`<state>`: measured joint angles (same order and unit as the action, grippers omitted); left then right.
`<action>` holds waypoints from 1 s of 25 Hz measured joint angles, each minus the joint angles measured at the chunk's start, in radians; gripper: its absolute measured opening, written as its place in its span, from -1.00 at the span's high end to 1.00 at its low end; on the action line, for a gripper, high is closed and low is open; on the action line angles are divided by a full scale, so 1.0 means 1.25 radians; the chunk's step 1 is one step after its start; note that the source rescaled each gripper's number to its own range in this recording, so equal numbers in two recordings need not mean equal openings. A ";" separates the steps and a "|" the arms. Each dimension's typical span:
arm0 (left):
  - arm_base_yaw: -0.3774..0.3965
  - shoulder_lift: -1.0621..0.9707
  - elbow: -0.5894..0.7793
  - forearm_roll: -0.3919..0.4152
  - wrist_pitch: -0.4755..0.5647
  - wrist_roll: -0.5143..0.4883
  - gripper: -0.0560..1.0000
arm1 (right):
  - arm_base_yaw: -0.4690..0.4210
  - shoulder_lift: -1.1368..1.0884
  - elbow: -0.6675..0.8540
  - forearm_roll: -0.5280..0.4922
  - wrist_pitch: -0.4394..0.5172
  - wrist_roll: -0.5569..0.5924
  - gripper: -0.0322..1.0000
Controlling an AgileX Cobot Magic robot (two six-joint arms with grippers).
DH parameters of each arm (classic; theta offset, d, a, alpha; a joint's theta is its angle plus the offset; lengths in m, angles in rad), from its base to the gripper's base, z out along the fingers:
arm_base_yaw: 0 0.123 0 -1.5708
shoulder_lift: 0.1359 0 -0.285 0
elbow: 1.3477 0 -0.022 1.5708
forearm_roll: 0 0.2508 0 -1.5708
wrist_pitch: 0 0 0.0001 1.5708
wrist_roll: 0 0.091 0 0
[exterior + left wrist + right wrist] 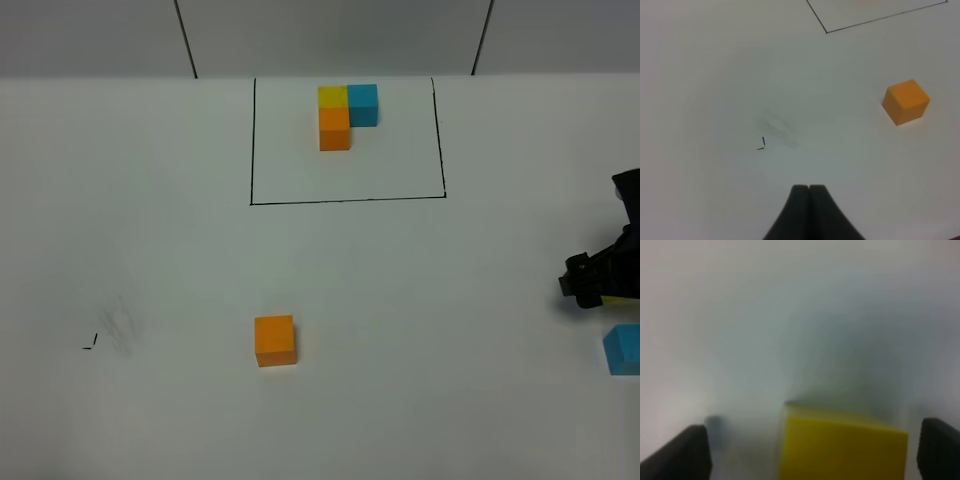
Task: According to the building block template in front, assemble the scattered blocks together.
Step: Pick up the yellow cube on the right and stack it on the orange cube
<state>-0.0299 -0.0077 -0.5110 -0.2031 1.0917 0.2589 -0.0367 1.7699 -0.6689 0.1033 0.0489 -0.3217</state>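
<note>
My right gripper should close. Closing now would hold the yellow block (840, 450). My fingers are on both sides of the block, low over the table.
The building block template (335, 130), an L of yellow, blue and orange cubes, stands inside the black drawn rectangle (345, 201) at the far middle. The scattered orange block (274, 340) lies at the near middle and also shows in the left wrist view (906, 101). The scattered blue block (623, 349) lies at the right edge. My right gripper (600, 280) is just behind the blue block. In the right wrist view it (813, 432) is open, with the yellow block (840, 450) between its fingers and gaps on both sides. My left gripper (809, 190) is shut and empty, well left of the orange block.
The white table (150, 250) carries a small black mark (90, 344) and a faint smudge at the near left. The table's far edge meets a grey wall behind the rectangle.
</note>
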 joint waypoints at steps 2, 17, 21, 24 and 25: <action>0.000 0.000 0.000 0.000 0.000 0.000 0.89 | 0.000 0.010 0.000 -0.003 -0.003 0.000 -0.91; 0.000 0.000 0.000 0.000 0.000 0.000 0.89 | 0.000 0.016 -0.001 -0.010 -0.027 -0.001 -0.09; 0.000 0.000 0.000 0.000 0.000 0.000 0.89 | 0.000 0.016 -0.001 0.002 -0.027 0.001 -0.09; 0.000 0.000 0.000 0.000 0.000 0.000 0.89 | 0.000 0.016 -0.001 0.010 -0.027 0.001 -0.09; 0.000 0.000 0.000 0.000 0.000 0.000 0.89 | 0.000 0.016 -0.001 0.011 -0.027 0.001 -0.09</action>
<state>-0.0299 -0.0077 -0.5110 -0.2031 1.0917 0.2589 -0.0367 1.7906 -0.6701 0.1166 0.0153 -0.3207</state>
